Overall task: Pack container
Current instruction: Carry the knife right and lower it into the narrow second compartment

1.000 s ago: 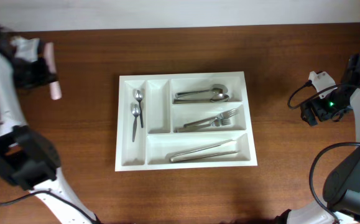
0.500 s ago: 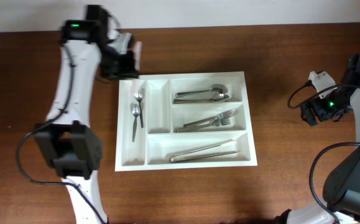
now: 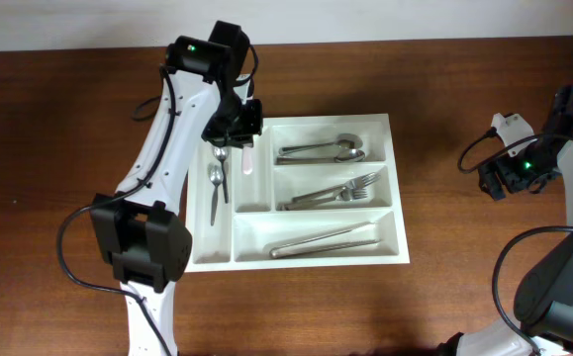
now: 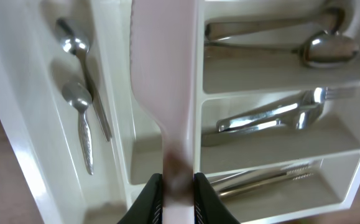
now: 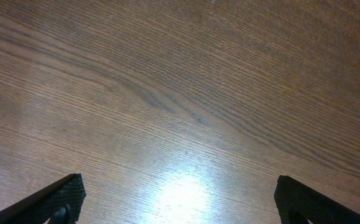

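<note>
My left gripper holds the knife high, with the knife's handle end only midway along the container's second narrow section. The knife would land badly if I opened now, so my left gripper should keep holding it.
The container is a white five-compartment tray (image 3: 296, 121) at mid-table; it also shows in the left wrist view (image 4: 15, 118). My left gripper (image 3: 246, 136) is shut on a pale pink plastic knife (image 3: 249, 158) and holds it above the second narrow compartment, blade pointing along it. In the left wrist view the knife (image 4: 164, 74) runs up from the gripper (image 4: 178, 194). My right gripper (image 5: 180, 205) is open and empty over bare wood at the far right (image 3: 499, 180).
Two small spoons (image 3: 217, 178) lie in the left narrow compartment. Spoons (image 3: 321, 150) fill the top wide one, forks (image 3: 337, 193) the middle, long metal pieces (image 3: 326, 242) the bottom. The second narrow compartment looks bare under the knife.
My left arm has swung from the far left of the table to above the tray, carrying the pink knife with it. The right arm has not moved.
</note>
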`<state>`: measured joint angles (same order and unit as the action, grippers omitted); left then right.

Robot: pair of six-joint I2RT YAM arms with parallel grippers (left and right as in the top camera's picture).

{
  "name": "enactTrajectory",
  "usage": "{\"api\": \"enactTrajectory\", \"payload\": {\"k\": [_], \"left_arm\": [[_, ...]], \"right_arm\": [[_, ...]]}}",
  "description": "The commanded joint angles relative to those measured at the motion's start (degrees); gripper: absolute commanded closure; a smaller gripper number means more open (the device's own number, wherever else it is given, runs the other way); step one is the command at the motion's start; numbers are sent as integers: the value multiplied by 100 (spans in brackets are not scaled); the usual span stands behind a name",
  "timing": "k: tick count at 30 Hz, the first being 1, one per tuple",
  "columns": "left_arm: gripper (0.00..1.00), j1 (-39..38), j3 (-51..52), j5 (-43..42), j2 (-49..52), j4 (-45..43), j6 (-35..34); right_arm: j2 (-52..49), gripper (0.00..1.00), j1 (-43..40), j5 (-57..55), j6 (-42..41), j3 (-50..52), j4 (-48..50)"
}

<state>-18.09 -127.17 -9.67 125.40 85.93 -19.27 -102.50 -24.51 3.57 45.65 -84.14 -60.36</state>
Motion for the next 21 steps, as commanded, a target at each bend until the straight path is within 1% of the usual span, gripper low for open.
{"api": "enactTrajectory", "payload": {"k": [1,8,16,21], "left_arm": [[94,-81,157,205,28,-42,-581],[94,-94,695,212,28,-350,-573],[94,-101,1263,636,28,-691,-509],[94,-107,1740,621,28,-887,-487]], "right_arm": [[-11,1,0,92,42,35,-2],[-11,1,0,92,42,35,-2],[-11,1,0,92,42,35,-2],[-11,1,0,92,42,35,-2]]}}
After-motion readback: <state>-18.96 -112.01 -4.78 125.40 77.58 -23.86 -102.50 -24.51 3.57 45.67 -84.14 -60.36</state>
